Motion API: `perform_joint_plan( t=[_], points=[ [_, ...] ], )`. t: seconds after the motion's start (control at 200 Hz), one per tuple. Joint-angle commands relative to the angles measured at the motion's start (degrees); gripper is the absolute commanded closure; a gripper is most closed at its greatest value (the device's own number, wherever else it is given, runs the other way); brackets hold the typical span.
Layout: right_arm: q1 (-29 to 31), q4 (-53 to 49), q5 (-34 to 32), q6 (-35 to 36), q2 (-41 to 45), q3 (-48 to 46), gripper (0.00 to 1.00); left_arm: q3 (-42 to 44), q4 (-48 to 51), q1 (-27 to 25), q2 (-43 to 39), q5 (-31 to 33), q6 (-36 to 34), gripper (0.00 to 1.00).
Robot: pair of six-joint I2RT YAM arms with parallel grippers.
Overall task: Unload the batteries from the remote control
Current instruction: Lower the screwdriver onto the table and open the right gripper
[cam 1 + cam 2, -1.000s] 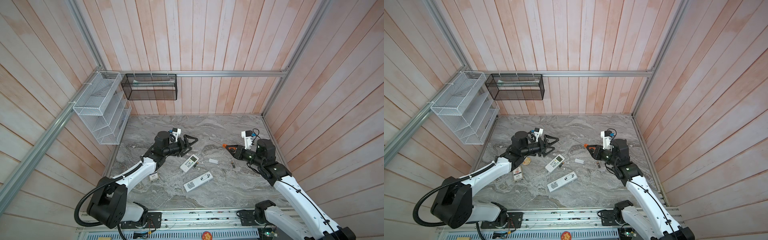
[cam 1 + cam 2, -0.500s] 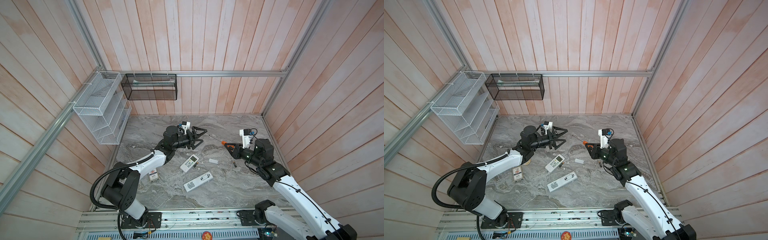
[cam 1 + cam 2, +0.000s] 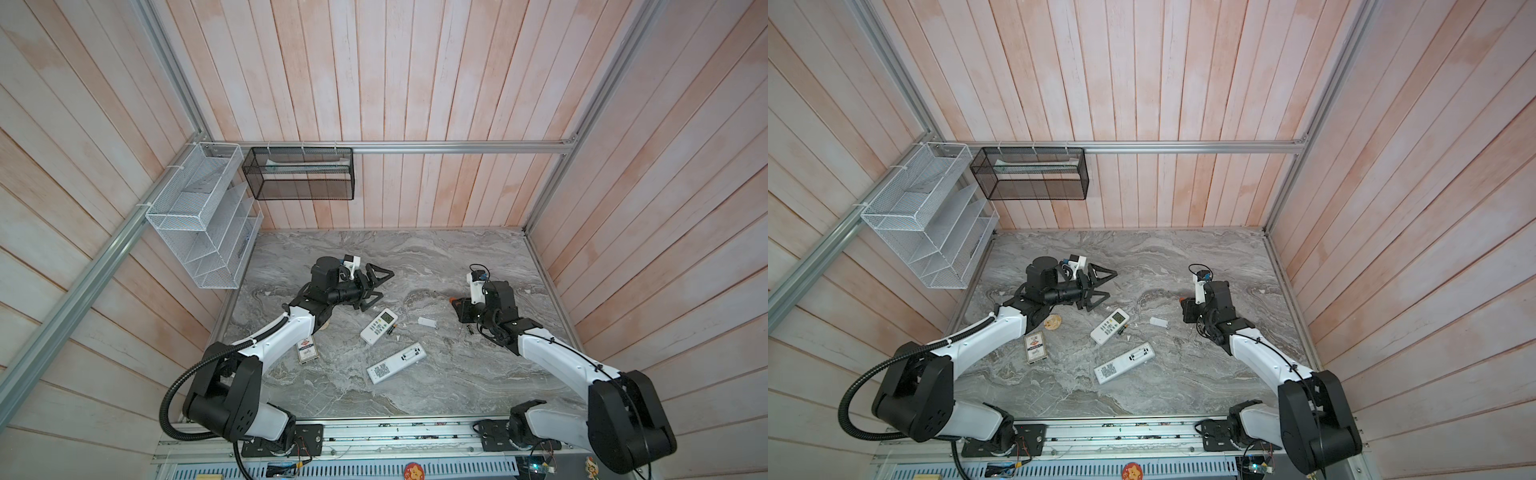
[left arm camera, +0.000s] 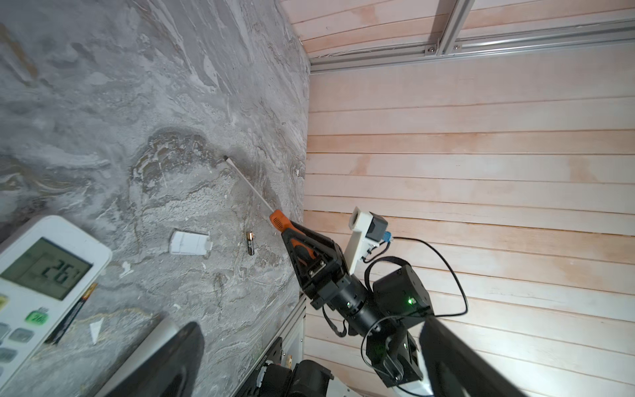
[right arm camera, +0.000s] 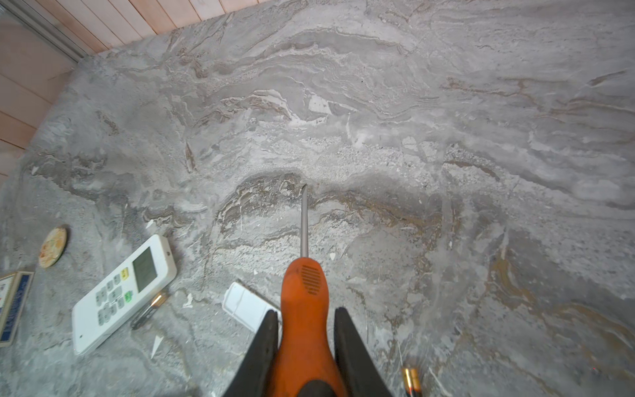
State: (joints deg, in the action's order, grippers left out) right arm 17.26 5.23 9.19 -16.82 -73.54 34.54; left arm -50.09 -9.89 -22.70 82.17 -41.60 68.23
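My right gripper should keep holding the screwdriver (image 5: 304, 285), because its orange handle is above the flat marble and the screwdriver would drop if I opened the gripper now. I should first lower the gripper about 7 cm and move it about 4 cm outward, then let go of the screwdriver.
A white remote (image 3: 379, 326) (image 3: 1110, 326) lies display up with a dark battery (image 3: 392, 330) (image 4: 72, 311) (image 5: 149, 309) against its side. A second remote (image 3: 397, 362) (image 3: 1124, 362) lies back up, nearer the front. One more battery lies on the table by my right gripper. My right gripper (image 3: 459, 309) (image 5: 305, 314) is shut on the orange-handled screwdriver (image 5: 304, 285) (image 4: 280, 221), whose tip points down at the marble. My left gripper (image 3: 376, 286) (image 3: 1100, 286) stands wide open and empty behind the display remote.
A white battery cover (image 3: 427, 322) (image 5: 244, 306) lies between the grippers. A card box (image 3: 307, 353) and a round coaster (image 3: 1053, 322) sit beside the left arm. A white wire rack (image 3: 199, 216) and a black mesh basket (image 3: 299, 174) hang on the walls. Paper scraps dot the table.
My left gripper swung out toward the back, then came back near the display remote, open throughout. The right wrist dropped toward the table, still holding the screwdriver.
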Motion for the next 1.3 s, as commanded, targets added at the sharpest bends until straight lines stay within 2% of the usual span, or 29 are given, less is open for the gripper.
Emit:
perform_joint_plan(
  t=[0.0, 0.33, 0.65, 1.18, 1.295],
  points=[
    [-0.8, 6.5, 0.2, 2.6, -4.4, 2.0, 1.00, 1.8, 6.0, 1.4, -3.1, -0.4, -5.6, 0.00],
    [-0.9, 7.4, 1.3, 0.7, -13.1, 2.3, 0.89, 6.5, 9.0, 6.4, -7.2, -1.5, -7.6, 0.00],
    [-0.9, 5.2, 3.1, 0.1, -18.0, 3.4, 0.77, 8.3, 8.8, 7.3, -7.6, -1.6, -8.0, 0.00],
    [-0.9, 2.2, 2.7, 0.3, -19.1, 3.9, 0.51, 9.1, 8.9, 7.4, -7.4, -0.4, -7.8, 0.00],
    [-0.9, -0.1, 2.2, 0.8, -17.8, 5.1, 0.43, 8.9, 9.3, 7.4, -6.9, -0.3, -8.4, 0.00]
  ],
)
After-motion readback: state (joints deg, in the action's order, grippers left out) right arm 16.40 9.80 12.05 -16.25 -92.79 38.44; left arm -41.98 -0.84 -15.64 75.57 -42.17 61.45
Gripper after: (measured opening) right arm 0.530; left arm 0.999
